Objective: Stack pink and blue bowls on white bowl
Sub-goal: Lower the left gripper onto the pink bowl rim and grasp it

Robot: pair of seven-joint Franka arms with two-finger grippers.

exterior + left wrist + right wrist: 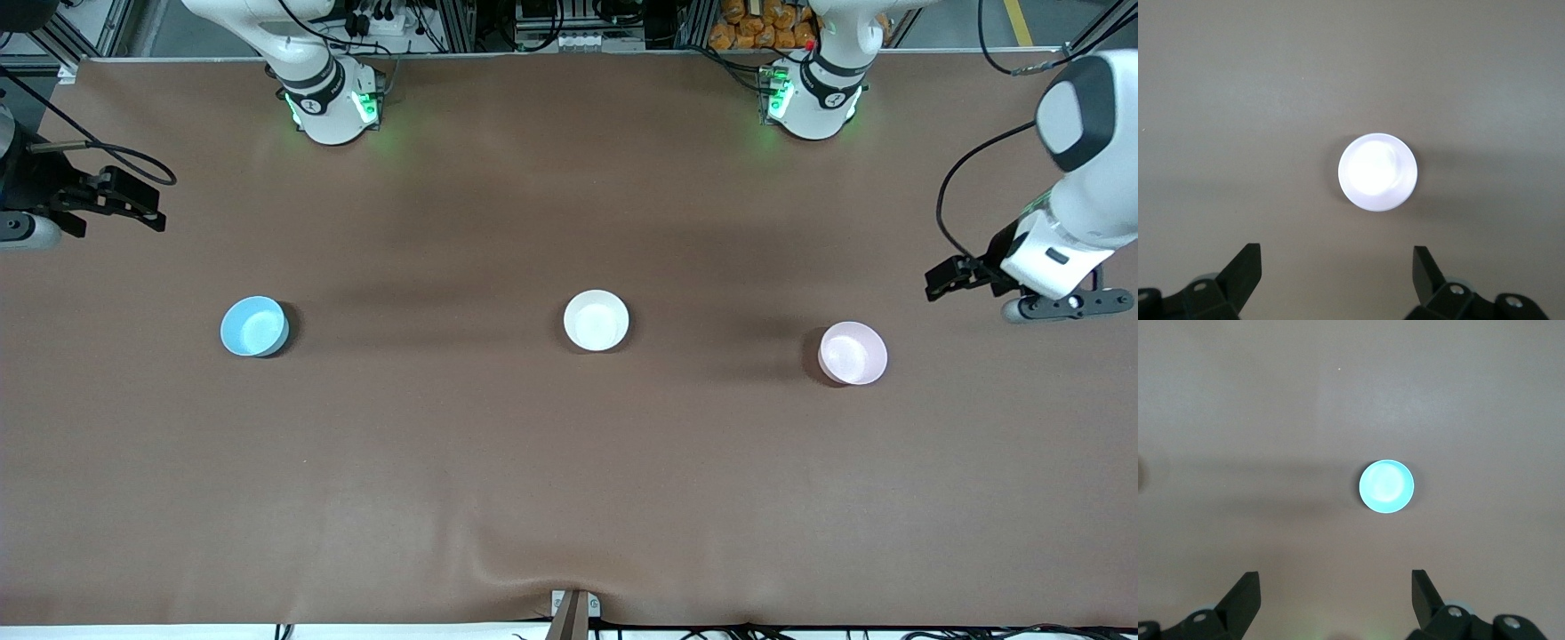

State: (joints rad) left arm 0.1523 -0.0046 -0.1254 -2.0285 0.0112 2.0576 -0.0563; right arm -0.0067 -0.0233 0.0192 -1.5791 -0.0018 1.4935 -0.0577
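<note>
The pink bowl should go on the white bowl (596, 320), so my left gripper will grab the pink bowl by its rim (883, 340) next.
Three bowls stand upright and apart in a row across the brown table. The white bowl (596, 320) is in the middle. The blue bowl (253, 326) (1387, 487) stands toward the right arm's end, and the pink bowl (853, 353) (1377, 172) toward the left arm's end; it looks washed-out white in the left wrist view. My left gripper (935, 283) (1336, 252) hangs open and empty over the table near the pink bowl. High over its own end of the table, my right gripper (147, 209) (1335, 576) is open too, holding nothing.
The brown table cover (569, 480) carries only the bowls. A small clamp (573, 609) sits at the table edge nearest the front camera. Both arm bases (329, 102) (813, 102) stand along the edge farthest from the camera, with cables and racks past it.
</note>
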